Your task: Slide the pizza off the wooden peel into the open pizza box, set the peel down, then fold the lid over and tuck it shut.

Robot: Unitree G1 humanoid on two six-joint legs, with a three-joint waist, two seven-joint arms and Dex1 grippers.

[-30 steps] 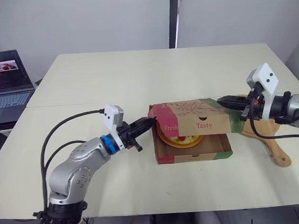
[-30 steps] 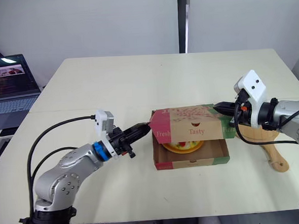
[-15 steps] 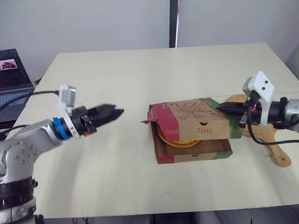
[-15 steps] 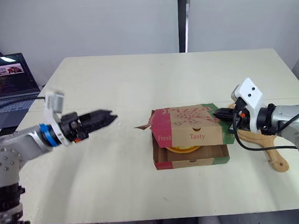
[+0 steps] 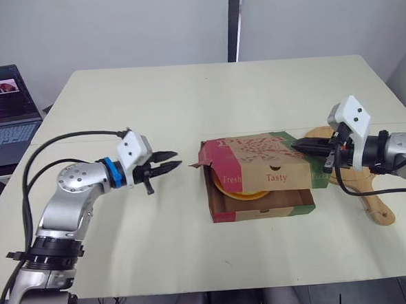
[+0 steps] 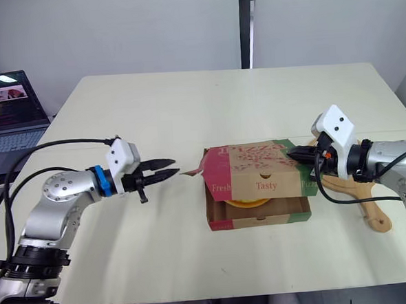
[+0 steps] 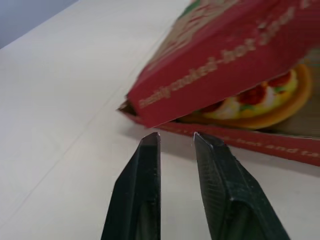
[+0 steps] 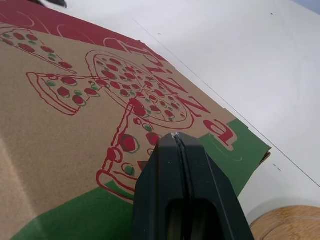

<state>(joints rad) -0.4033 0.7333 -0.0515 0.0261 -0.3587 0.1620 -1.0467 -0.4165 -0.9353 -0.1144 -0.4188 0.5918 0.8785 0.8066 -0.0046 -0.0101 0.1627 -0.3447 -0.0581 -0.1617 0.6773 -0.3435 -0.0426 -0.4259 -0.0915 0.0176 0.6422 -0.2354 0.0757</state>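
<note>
The box lid needs its red side flap (image 5: 207,158) (image 7: 210,75) gripped by my left gripper next, so that the lid can be tucked shut.
The pizza box (image 5: 261,205) sits mid-table with its printed lid (image 5: 258,151) folded down over it, the front still gaping. The pizza (image 5: 241,192) shows in that gap and in the left wrist view (image 7: 260,102). My left gripper (image 5: 178,159) is open a short way left of the box, its fingertips (image 7: 152,142) pointing at the lid's red side flap (image 7: 210,75), not touching it. My right gripper (image 5: 300,144) is shut, its tip (image 8: 175,135) resting on the lid's right end. The wooden peel (image 5: 366,198) lies flat to the right of the box, under my right arm.
An open laptop (image 5: 1,106) stands off the table's far left side. The table (image 5: 186,98) stretches bare behind the box and in front of it. The right arm's cable (image 5: 384,189) loops over the peel.
The left gripper left the lid's flap, swung left, then came back toward the box and now stands open. The lid has dropped lower over the pizza. The right gripper stayed on the lid.
</note>
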